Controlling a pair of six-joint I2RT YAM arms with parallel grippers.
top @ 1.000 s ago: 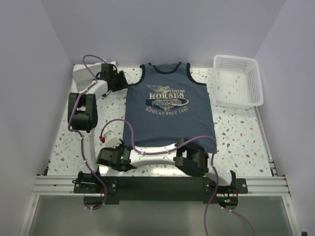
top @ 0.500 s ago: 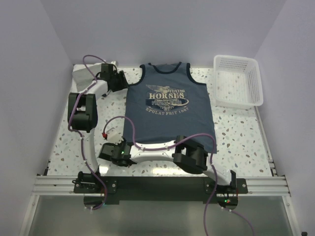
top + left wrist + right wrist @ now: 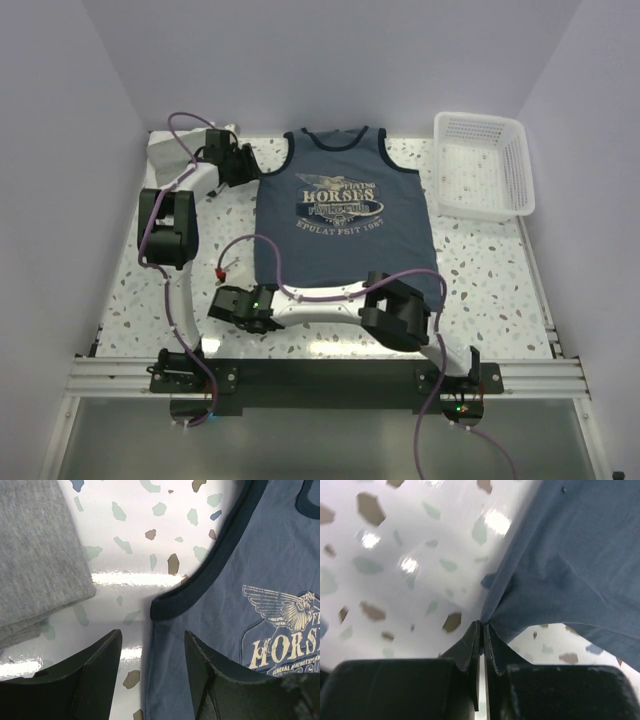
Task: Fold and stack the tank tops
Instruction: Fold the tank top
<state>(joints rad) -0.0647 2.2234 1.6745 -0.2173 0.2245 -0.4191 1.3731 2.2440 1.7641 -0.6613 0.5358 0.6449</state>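
Note:
It isn't time to close yet: my left gripper's fingers stop short of the dark trim's corner in the left wrist view, so the gripper should move about 4 cm back toward my base and about 2 cm down before it closes on that corner.
The navy tank top (image 3: 340,215) with the white "HORSES" print lies spread flat in the middle of the table, neck at the far side. My right gripper (image 3: 240,300) reaches across to its near-left hem corner; in the right wrist view the gripper (image 3: 482,627) is shut on that corner of the navy cloth (image 3: 570,555), which is bunched at the tips. My left gripper (image 3: 240,165) is open at the top's left armhole; in the left wrist view it (image 3: 152,645) straddles the navy side edge (image 3: 220,605) below the dark trim. The grey tank top (image 3: 35,555) lies folded at the far left (image 3: 165,150).
A white mesh basket (image 3: 483,165) stands at the far right of the speckled table (image 3: 490,280). The right arm's elbow (image 3: 395,312) sits over the top's near hem. Purple cables loop over the left half. Walls close in the left, right and far sides.
My right gripper has shifted a little right and away from the near edge, taking the hem corner with it. The left arm has not moved.

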